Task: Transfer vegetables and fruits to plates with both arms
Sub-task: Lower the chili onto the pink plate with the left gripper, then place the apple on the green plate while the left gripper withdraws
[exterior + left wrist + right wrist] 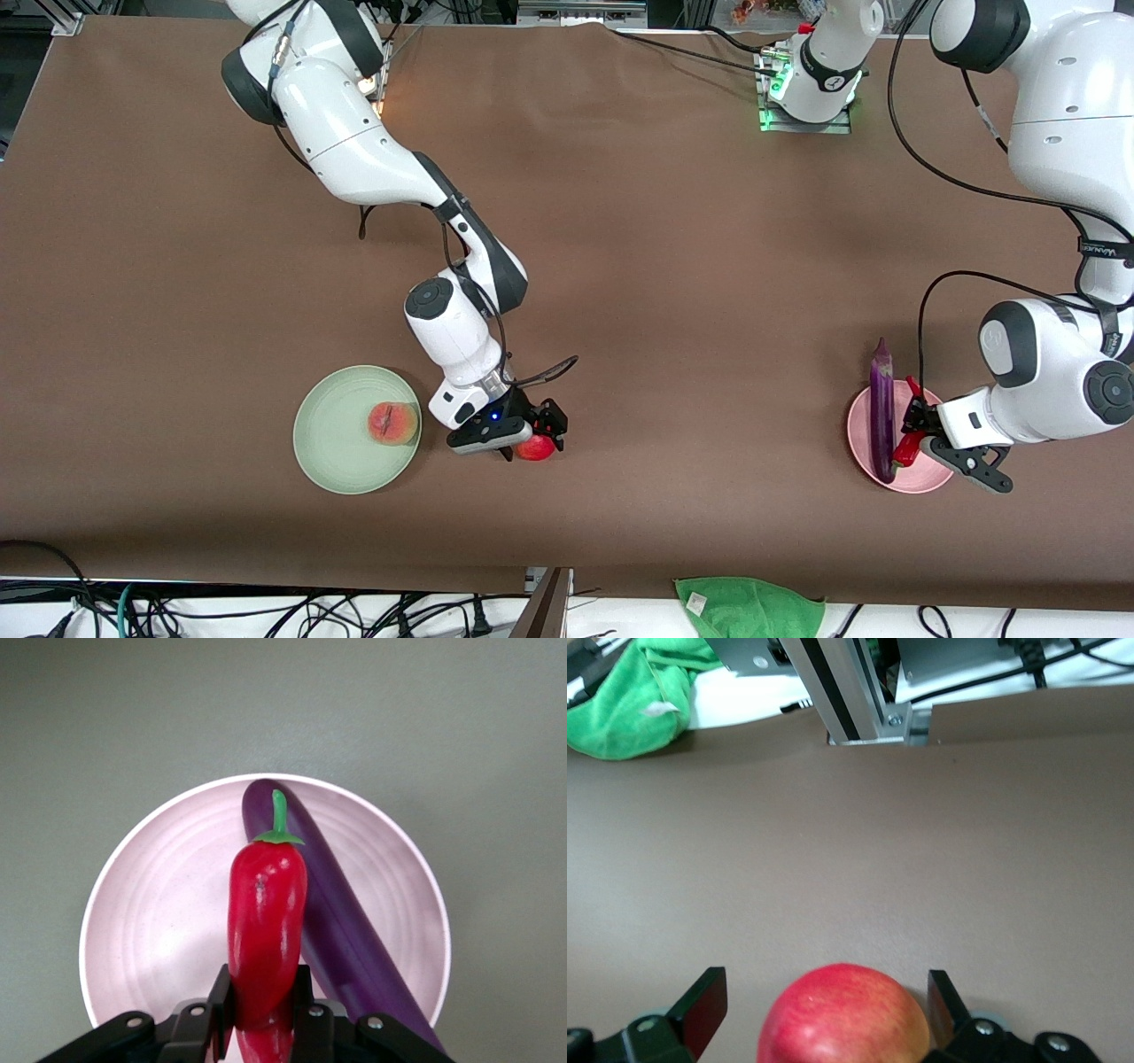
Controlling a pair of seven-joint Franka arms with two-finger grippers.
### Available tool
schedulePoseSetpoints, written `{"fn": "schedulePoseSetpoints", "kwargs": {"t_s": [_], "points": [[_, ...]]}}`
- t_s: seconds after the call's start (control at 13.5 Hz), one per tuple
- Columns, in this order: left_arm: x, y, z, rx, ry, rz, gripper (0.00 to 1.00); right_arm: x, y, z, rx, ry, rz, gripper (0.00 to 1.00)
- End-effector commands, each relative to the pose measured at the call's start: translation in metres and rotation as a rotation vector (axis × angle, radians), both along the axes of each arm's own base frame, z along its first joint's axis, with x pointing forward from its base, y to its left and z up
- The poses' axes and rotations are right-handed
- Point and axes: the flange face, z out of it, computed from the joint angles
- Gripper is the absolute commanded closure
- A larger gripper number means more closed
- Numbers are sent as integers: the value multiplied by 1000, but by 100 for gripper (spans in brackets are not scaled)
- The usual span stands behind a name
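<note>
The red chili pepper point(907, 446) is low inside the pink plate's rim point(941, 478) next to the eggplant, so my left gripper should open.
My left gripper point(917, 427) is shut on the red chili pepper point(907, 446) and holds it over the pale pink plate point(926, 479). The purple eggplant point(881, 415) lies on that plate, one end sticking past the rim. The left wrist view shows the chili point(266, 908) between the jaws of the left gripper point(266, 1005), with the eggplant point(350, 943) beside it on the pink plate point(151, 904). My right gripper point(530, 436) is open around the red apple point(537, 448) on the table beside the mint green plate point(328, 447). The peach point(392, 423) lies on that plate. In the right wrist view the apple point(843, 1017) sits between the spread jaws of the right gripper point(824, 985).
A bright green cloth point(749, 606) lies off the table's edge nearest the front camera, also in the right wrist view point(625, 700). An aluminium post point(547, 604) stands at that same edge. The brown table point(673, 292) spreads between the two plates.
</note>
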Motion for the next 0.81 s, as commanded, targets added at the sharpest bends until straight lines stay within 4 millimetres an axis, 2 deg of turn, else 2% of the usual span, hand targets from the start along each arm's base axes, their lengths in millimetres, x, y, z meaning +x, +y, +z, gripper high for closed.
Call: {"fn": "schedulePoseSetpoints", "kwargs": {"t_s": [0.0, 0.07, 0.15, 0.22, 0.37, 0.52, 0.59, 0.74], "points": [[1, 1, -3, -22, -16, -5, 22, -7, -4, -7, -47, 5, 16, 0], [2, 2, -2, -25, -17, 10, 0, -8, -5, -10, -51, 7, 19, 1], [2, 1, 2, -40, -19, 38, 0, -8, -5, -10, -54, 9, 21, 12], [4, -1, 10, -51, -25, 58, 0, -8, -5, -11, -58, 12, 24, 29], [6, -3, 26, -55, -41, 82, 0, -8, -5, -9, -58, 9, 25, 56], [6, -11, 51, -67, -33, 130, 0, -7, -6, -8, -58, 7, 25, 80], [2, -24, 67, -68, 2, 176, 0, -5, -9, -6, -59, 6, 22, 92], [-8, -62, 112, -59, 57, 261, 0, 0, -13, 9, -66, 12, 18, 98]]}}
